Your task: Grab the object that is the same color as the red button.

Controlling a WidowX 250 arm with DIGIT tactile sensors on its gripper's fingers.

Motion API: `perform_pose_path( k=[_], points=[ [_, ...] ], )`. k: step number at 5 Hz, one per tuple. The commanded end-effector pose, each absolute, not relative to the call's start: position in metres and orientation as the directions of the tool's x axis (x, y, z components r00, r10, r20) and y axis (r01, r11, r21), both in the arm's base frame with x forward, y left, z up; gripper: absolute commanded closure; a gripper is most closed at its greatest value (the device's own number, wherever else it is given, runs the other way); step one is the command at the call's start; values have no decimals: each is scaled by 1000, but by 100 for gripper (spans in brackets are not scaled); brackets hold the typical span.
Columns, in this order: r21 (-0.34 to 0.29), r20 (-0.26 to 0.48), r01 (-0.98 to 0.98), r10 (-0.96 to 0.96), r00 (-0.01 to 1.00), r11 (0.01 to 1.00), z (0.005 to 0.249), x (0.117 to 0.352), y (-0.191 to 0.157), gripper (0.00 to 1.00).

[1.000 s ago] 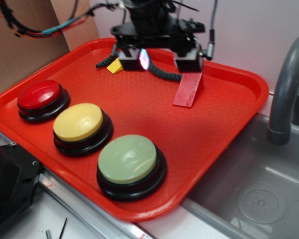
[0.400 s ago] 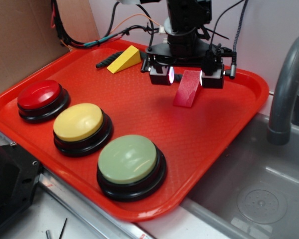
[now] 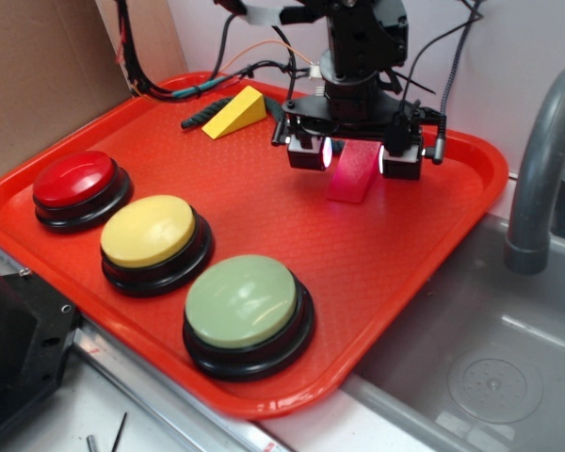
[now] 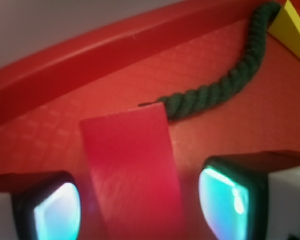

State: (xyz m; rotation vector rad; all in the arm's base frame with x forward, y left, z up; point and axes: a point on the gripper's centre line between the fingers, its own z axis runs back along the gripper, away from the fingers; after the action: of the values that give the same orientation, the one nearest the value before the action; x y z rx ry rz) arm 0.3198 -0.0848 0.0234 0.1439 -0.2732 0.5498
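The red wedge block (image 3: 352, 173) is between my fingers, low over the red tray, so they would hold it if they closed now. My gripper should close on it now.
The small matte red wedge block (image 3: 352, 173) rests on the red tray (image 3: 264, 202) towards its far right. My gripper (image 3: 354, 156) is open and lowered around it, one finger on each side, with small gaps. In the wrist view the red wedge (image 4: 132, 170) lies between my two glowing pads (image 4: 57, 210), apart from both. The red dome button (image 3: 73, 181) on its black base sits at the tray's left side, far from my gripper.
A yellow button (image 3: 151, 233) and a pale green button (image 3: 242, 301) sit along the tray's front. A yellow wedge (image 3: 235, 113) and a dark green rope (image 4: 225, 82) lie at the back. A grey sink (image 3: 490, 358) and tap (image 3: 541, 160) are to the right.
My gripper has moved right from beside the yellow wedge and come down, so that its open fingers now straddle the red wedge. The wedge has not moved.
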Motion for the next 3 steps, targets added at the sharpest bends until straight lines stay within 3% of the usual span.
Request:
perform_pose_path(
  k=[1, 2, 3],
  points=[
    [-6, 299, -518, 496, 815, 856, 30, 338, -66, 0],
    [2, 291, -480, 459, 840, 877, 28, 338, -68, 100],
    [6, 276, -454, 435, 857, 891, 30, 337, -70, 100]
  ],
)
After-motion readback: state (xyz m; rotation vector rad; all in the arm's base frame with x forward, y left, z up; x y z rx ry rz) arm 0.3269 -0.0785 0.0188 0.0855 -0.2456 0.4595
